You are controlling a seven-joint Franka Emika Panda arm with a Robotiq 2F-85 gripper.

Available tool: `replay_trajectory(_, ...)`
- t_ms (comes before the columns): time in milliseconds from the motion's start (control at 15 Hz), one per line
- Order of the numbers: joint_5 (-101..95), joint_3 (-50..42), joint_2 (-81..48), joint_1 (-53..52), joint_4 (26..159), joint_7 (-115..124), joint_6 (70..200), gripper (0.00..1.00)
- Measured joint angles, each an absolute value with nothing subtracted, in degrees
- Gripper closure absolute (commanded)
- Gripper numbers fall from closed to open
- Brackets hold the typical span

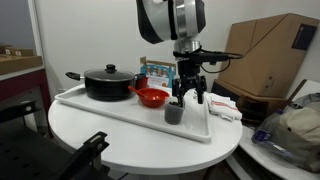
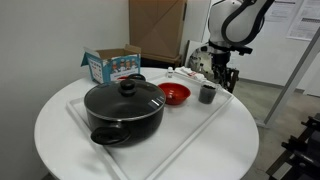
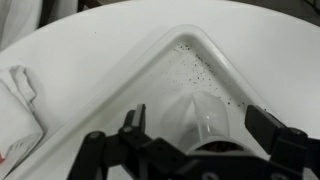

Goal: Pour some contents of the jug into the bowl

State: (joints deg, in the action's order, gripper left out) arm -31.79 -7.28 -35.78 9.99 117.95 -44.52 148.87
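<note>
Both fingers are around the jug, level with its near part, so my gripper should close.
The jug [image 1: 174, 113], a small dark grey cup, stands upright near a corner of the white tray [image 1: 115, 113], in both exterior views [image 2: 207, 94]. The small red-orange bowl [image 1: 151, 97] sits just beside it on the tray [image 2: 174, 94]. My gripper [image 1: 188, 97] hangs open just above and slightly behind the jug [image 2: 224, 80]. In the wrist view the jug [image 3: 200, 112] lies between the two spread fingers of the gripper [image 3: 201, 125], and neither finger touches it. The dark contents of the jug show through its clear sides.
A large black lidded pot [image 1: 108, 83] fills the other end of the tray [image 2: 124, 108]. A blue-and-white box [image 2: 112, 64] stands behind it. White packets or cloth [image 1: 225, 105] lie beside the tray. Cardboard boxes [image 1: 265, 55] stand beyond the round table.
</note>
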Motion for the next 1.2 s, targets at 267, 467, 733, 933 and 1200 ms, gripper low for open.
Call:
replay_trajectory(267,-31.81,-7.28,-35.89,9.71,117.77,-44.35,148.90,0.44)
replay_trajectory(467,-31.81,-7.28,-35.89,9.36,117.77,-44.03,148.90,0.69)
replay_trajectory(733,-31.83,-7.28,-35.88,8.92,117.73,-43.99,148.91,0.93)
replay_trajectory(933,-31.88,-7.28,-35.89,8.68,117.72,-43.98,148.92,0.90)
replay_trajectory(1200,-31.88,-7.28,-35.88,8.57,117.70,-43.98,148.93,0.90)
